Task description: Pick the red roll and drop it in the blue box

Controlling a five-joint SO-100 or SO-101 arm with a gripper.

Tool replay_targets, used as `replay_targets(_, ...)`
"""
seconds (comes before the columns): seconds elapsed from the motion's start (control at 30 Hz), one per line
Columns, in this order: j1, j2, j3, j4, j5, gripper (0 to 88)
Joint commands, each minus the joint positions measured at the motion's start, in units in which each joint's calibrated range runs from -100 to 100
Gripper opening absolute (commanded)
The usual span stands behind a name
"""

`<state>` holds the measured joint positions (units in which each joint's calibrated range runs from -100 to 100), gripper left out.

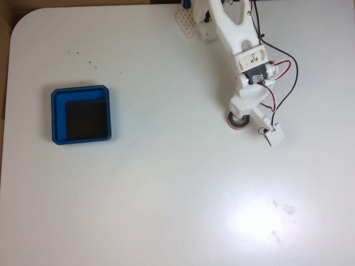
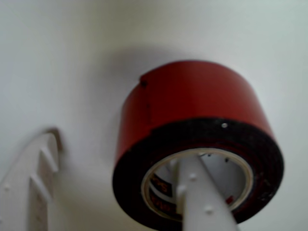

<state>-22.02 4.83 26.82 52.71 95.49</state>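
My gripper is to grab the red roll by its side (image 1: 237,127) next, so that it can drop the roll in the blue box.
The red roll (image 1: 236,123) lies flat on the white table at the right of the fixed view, partly covered by my gripper (image 1: 246,116) reaching down from the top edge. In the wrist view the red roll (image 2: 192,96) is close up, showing its red side, dark top and pale core. One finger (image 2: 197,192) stands inside the roll's open centre and the other finger (image 2: 36,185) sits outside on the left, well away from the wall. My gripper (image 2: 118,149) is open and straddles the roll's left wall. The blue box (image 1: 58,113) sits far to the left with a black floor.
The white table (image 1: 166,194) spreads wide between roll and box with nothing lying on it. The arm's base and wires (image 1: 283,83) occupy the top right. The table's rounded corner and edge (image 1: 14,33) run along the left.
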Motion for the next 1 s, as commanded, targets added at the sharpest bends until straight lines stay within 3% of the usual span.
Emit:
replay_targets(0.0,0.5,-0.4,-3.5,-1.1,-0.3,21.1)
replay_targets(0.33,0.6,-0.6,-3.6,-1.0,-0.3,19.9)
replay_targets(0.67,0.6,-0.7,-3.7,-1.0,-0.3,0.0)
replay_targets(0.97,0.6,-0.8,-3.7,-0.8,-0.3,0.4)
